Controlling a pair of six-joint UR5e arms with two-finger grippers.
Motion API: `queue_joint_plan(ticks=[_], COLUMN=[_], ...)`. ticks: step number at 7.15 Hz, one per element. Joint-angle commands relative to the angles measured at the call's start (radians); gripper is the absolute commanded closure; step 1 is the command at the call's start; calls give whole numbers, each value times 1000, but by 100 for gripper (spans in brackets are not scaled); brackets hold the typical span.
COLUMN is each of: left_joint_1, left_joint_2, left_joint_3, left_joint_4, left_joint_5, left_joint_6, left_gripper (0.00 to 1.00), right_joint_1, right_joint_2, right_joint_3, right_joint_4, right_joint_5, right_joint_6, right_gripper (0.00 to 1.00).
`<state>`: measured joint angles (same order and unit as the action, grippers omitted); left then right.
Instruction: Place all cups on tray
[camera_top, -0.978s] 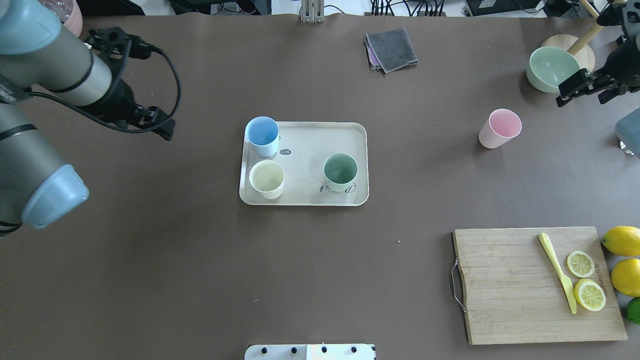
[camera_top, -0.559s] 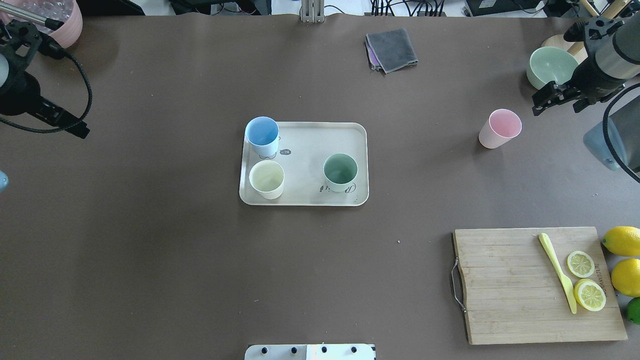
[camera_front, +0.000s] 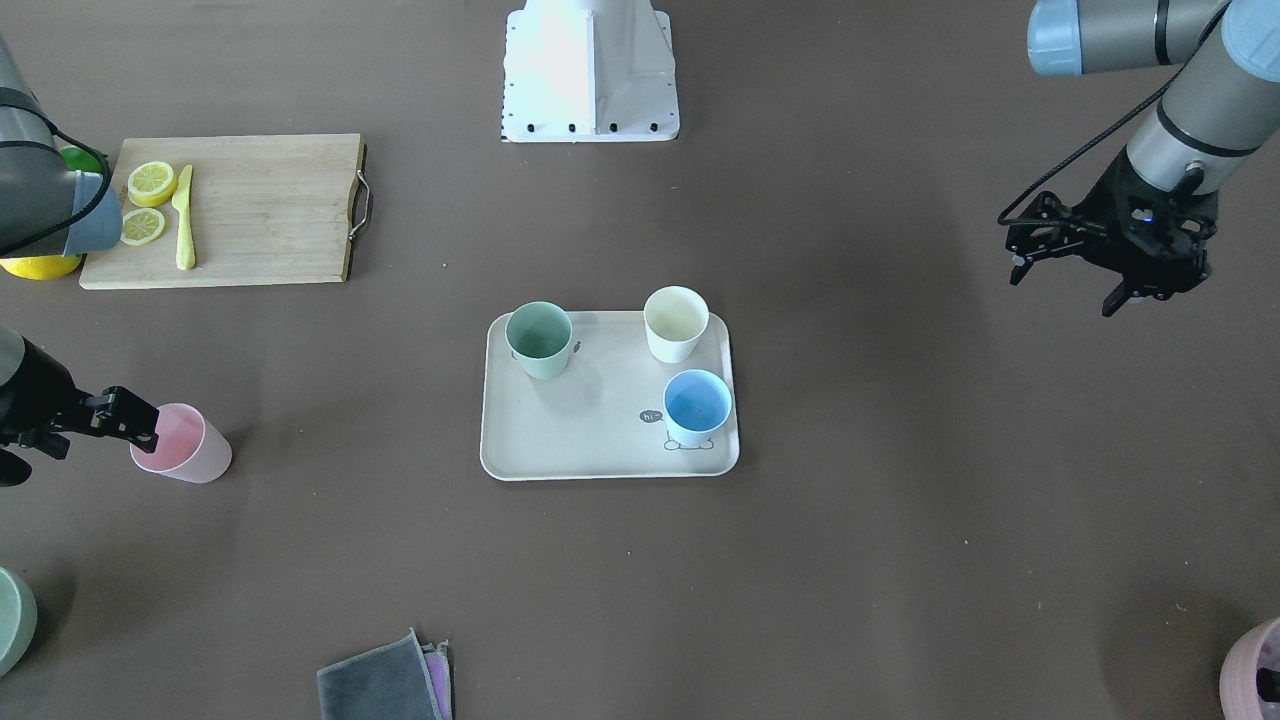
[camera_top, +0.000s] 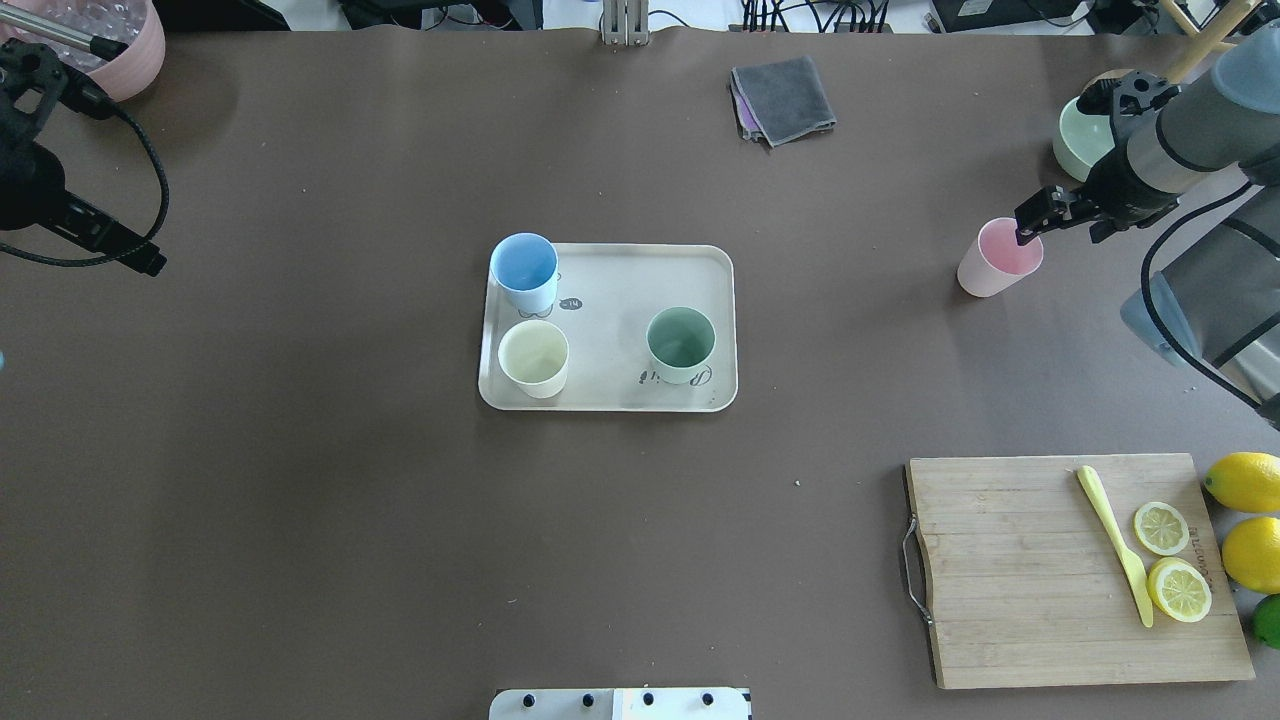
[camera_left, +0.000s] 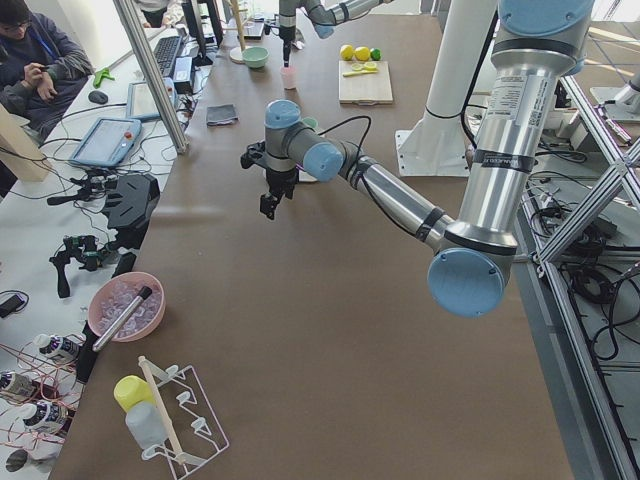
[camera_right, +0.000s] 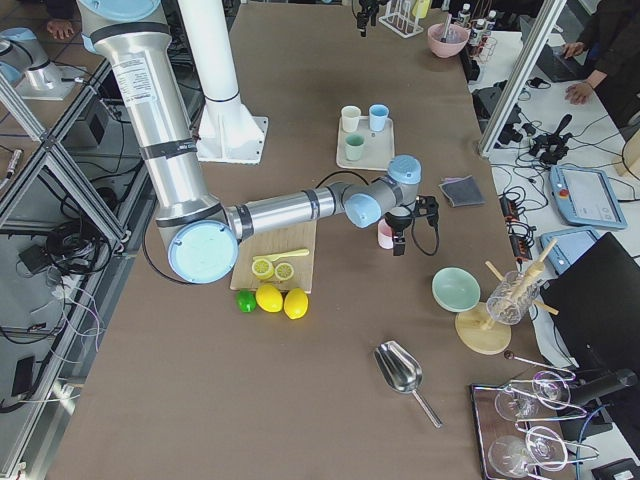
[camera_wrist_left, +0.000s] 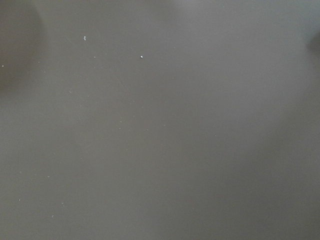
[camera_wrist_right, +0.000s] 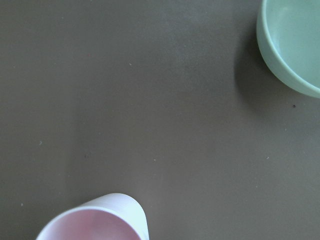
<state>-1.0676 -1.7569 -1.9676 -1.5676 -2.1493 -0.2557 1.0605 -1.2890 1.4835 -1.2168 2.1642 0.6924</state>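
Observation:
I need to grab the pink cup by its rim (camera_front: 163, 408) next with my right gripper, to put it on the tray (camera_front: 600, 414) with the others.
The beige tray (camera_top: 620, 285) lies mid-table and holds three upright cups: light blue (camera_top: 524, 268), cream-white (camera_top: 533, 356) and mint green (camera_top: 681, 343). The pink cup (camera_top: 998, 258) stands upright on the bare table, far to the right of the tray. My right gripper (camera_top: 1065, 222) hovers at the pink cup's far right rim, open and empty, one finger over the rim. The right wrist view shows the pink cup's rim (camera_wrist_right: 97, 222) at the bottom edge. My left gripper (camera_front: 1065, 285) is open and empty above bare table, well left of the tray.
A sage-green bowl (camera_top: 1082, 135) sits just behind the right gripper. A grey cloth (camera_top: 783, 98) lies at the far middle. A wooden cutting board (camera_top: 1030, 580) with a knife and lemon slices is front right, with lemons (camera_top: 1245, 482) beside it. A mauve pot (camera_top: 130, 50) stands far left.
My right gripper has moved left from beside the sage bowl to the pink cup's rim. My left arm has drawn back from near the tray to the table's left edge.

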Motion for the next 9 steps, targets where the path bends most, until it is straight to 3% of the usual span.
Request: queue_joint_plan(ticks=[1, 3, 4, 6, 9], left_joint_1=[0, 0, 1, 3, 3], left_joint_2=[1, -1, -1, -3, -4], left_joint_3=[1, 3, 4, 16, 26], left_joint_4=[0, 0, 0, -2, -2], left_joint_5=[0, 0, 0, 0, 0], left_joint_6=[0, 0, 0, 1, 1], left_gripper=[2, 2, 2, 2, 2], right_joint_1=[-48, -70, -70, -57, -158], right_joint_2=[-3, 4, 7, 62, 208], right_joint_3=[-8, -8, -2, 4, 9], right_joint_4=[5, 5, 6, -3, -7], right_joint_5=[-42, -44, -38, -29, -41], right_joint_6=[51, 70, 61, 97, 535], right_gripper=[25, 94, 100, 100, 100])
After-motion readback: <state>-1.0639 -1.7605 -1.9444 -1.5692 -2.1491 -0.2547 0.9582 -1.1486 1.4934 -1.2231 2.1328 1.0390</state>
